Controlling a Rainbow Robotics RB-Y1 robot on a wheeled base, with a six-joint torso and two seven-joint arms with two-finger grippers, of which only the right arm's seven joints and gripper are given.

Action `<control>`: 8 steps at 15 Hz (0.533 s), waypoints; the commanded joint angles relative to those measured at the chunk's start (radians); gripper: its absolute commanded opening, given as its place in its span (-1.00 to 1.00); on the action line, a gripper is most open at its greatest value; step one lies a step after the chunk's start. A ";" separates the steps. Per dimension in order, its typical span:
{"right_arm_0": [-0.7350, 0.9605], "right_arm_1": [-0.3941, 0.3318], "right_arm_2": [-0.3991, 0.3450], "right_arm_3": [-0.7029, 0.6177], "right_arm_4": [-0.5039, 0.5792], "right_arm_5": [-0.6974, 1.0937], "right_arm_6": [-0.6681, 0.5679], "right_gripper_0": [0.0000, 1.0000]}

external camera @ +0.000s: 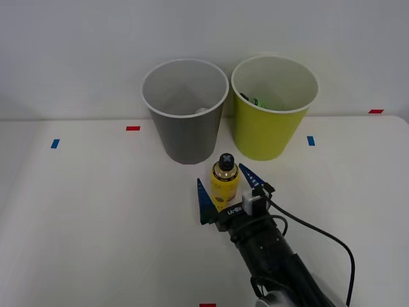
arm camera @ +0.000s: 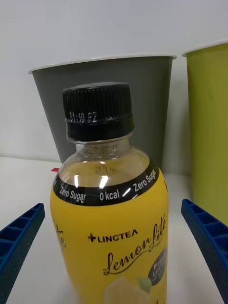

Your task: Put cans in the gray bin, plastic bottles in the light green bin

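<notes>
The plastic bottle should go in the light green bin (external camera: 273,107), so I will next grab the bottle with my right gripper by its yellow labeled body (external camera: 224,186).
A small yellow plastic bottle (external camera: 225,182) with a black cap stands upright on the white table, just in front of the two bins. My right gripper (external camera: 225,189) is open around it, one blue ribbed finger on each side, with small gaps to the bottle. In the right wrist view the bottle (arm camera: 111,223) stands between the blue fingers (arm camera: 19,242). The gray bin (external camera: 185,112) stands behind the bottle, slightly left. The light green bin (external camera: 273,107) is to its right, with something green and dark inside. Both bins also appear behind the bottle: gray bin (arm camera: 104,95), light green bin (arm camera: 209,118).
Small blue (external camera: 55,143) and red (external camera: 133,128) tape marks dot the white table (external camera: 96,217). A black cable (external camera: 319,233) loops from my right arm. A white wall rises behind the bins.
</notes>
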 commanded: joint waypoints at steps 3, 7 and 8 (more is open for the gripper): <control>-0.014 0.015 -0.020 0.004 0.043 0.000 0.004 1.00; -0.018 0.015 -0.021 0.004 0.049 0.000 0.004 1.00; -0.018 0.015 -0.020 0.002 0.049 0.000 0.004 1.00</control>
